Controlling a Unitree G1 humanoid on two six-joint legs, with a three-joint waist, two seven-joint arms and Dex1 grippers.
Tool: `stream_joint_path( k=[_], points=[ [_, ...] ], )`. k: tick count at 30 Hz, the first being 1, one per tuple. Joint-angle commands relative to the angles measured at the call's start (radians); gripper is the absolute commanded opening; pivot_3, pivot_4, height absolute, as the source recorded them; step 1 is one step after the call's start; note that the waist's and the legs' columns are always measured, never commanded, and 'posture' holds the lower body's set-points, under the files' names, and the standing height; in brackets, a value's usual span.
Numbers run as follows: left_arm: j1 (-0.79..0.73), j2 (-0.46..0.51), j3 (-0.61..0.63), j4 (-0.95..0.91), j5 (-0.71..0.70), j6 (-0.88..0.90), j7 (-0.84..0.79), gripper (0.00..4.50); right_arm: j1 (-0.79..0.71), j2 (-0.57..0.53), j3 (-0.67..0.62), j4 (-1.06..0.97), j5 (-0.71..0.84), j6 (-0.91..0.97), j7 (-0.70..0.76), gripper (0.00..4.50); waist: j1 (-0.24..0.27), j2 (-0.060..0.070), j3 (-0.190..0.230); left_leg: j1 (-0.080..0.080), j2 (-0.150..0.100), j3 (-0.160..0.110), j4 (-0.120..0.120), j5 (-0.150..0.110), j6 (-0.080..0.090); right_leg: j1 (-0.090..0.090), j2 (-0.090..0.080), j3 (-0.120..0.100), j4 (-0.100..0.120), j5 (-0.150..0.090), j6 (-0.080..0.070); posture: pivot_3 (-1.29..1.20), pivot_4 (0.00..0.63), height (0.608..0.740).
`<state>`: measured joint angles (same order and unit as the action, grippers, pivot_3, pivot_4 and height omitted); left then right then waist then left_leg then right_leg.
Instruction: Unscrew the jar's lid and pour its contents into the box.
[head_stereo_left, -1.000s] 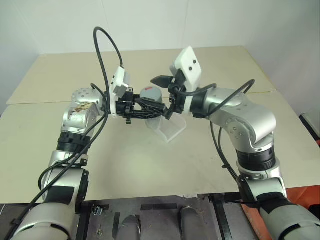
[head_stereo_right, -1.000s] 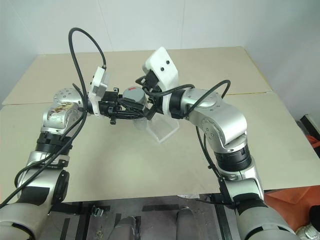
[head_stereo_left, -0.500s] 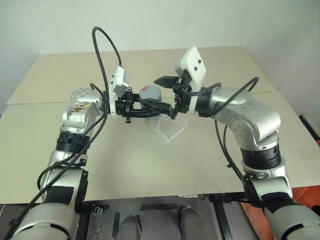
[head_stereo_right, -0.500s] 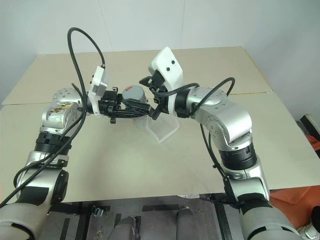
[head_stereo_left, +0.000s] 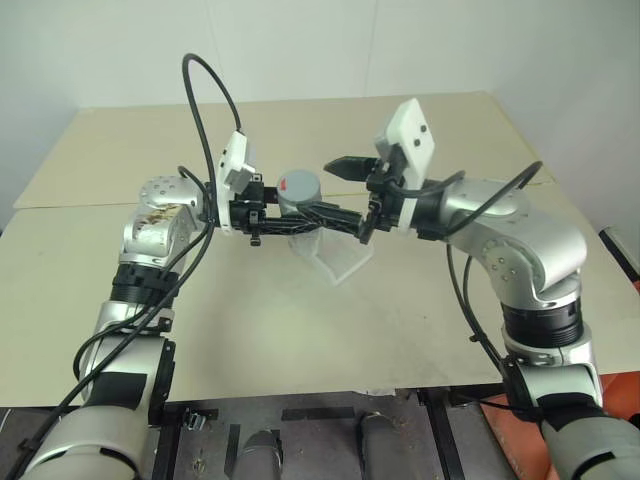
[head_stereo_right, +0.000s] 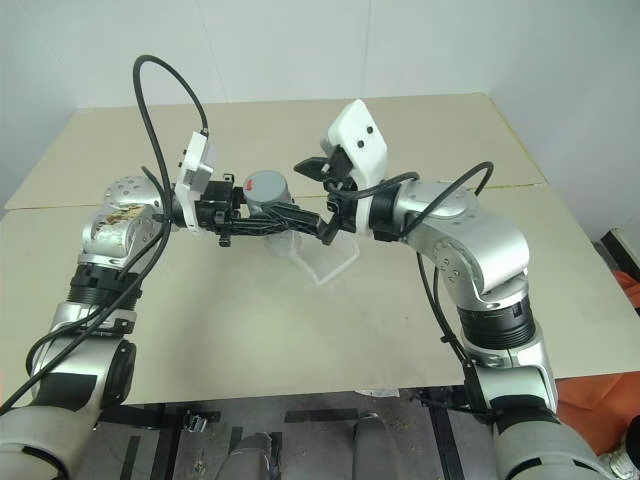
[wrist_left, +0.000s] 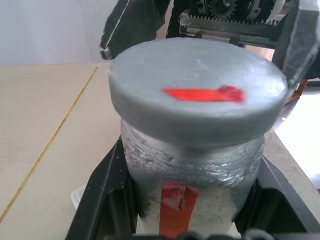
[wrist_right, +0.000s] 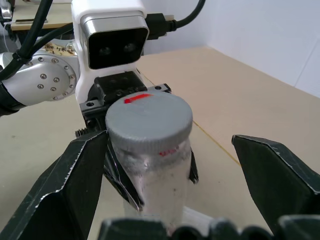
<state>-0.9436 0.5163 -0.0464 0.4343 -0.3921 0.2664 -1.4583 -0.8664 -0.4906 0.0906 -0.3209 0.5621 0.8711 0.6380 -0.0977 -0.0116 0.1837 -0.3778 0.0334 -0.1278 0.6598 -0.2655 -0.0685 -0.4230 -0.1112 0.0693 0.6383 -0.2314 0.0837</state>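
Note:
My right gripper's fingers stop short of the grey lid (head_stereo_left: 299, 183) (wrist_right: 149, 120), so it is too early to close. My right gripper moves toward the lid, then closes on it.
My left gripper (head_stereo_left: 320, 212) is shut on the jar (head_stereo_left: 300, 196) and holds it upright above the table. The grey lid (head_stereo_left: 299, 183) with its red mark sits on top of the jar. In the left wrist view the lid (wrist_left: 197, 95) caps the cloudy jar wall (wrist_left: 192, 175), which bears a red strip. The contents cannot be made out through that wall. My right gripper (head_stereo_left: 346, 200) stands open just to the right of the jar, one black finger (wrist_right: 65, 190) on either side and neither touching it. The clear box (head_stereo_left: 337, 260) lies on the table below the jar.
The beige table (head_stereo_left: 300, 330) spreads wide around the box, with a seam (head_stereo_left: 80, 205) across it and a second tabletop behind. A black cable (head_stereo_left: 205, 90) loops up from the left wrist. The front table edge (head_stereo_left: 300, 393) is near my body.
My right gripper, still open, has drawn off to the right, from around the lid to beside the jar. The left gripper and the capped jar have stayed put.

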Motion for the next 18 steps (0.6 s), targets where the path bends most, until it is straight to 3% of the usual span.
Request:
stream_joint_path(
  k=[1, 10, 18],
  points=[
    [-0.016, 0.011, 0.017, -0.019, -0.018, -0.016, -0.029, 1.95, 0.012, -0.028, -0.055, -0.032, -0.002, -0.002, -0.011, 4.48, 0.000, 0.000, 0.000, 0.000, 0.000, 0.000, 0.000, 0.000, 0.000, 0.000, 0.000, 0.000, 0.000, 0.000, 0.000, 0.00, 0.150, 0.740],
    [-0.016, 0.017, 0.020, -0.018, -0.013, -0.015, -0.034, 1.95, 0.053, -0.079, -0.062, -0.102, 0.050, 0.006, 0.049, 4.48, 0.000, 0.000, 0.000, 0.000, 0.000, 0.000, 0.000, 0.000, 0.000, 0.000, 0.000, 0.000, 0.000, 0.000, 0.000, 0.00, 0.150, 0.740],
    [-0.012, 0.012, 0.013, -0.026, -0.010, -0.013, -0.034, 1.95, -0.018, -0.022, -0.055, -0.104, 0.093, 0.028, 0.006, 4.48, 0.000, 0.000, 0.000, 0.000, 0.000, 0.000, 0.000, 0.000, 0.000, 0.000, 0.000, 0.000, 0.000, 0.000, 0.000, 0.00, 0.150, 0.740]
  ],
)
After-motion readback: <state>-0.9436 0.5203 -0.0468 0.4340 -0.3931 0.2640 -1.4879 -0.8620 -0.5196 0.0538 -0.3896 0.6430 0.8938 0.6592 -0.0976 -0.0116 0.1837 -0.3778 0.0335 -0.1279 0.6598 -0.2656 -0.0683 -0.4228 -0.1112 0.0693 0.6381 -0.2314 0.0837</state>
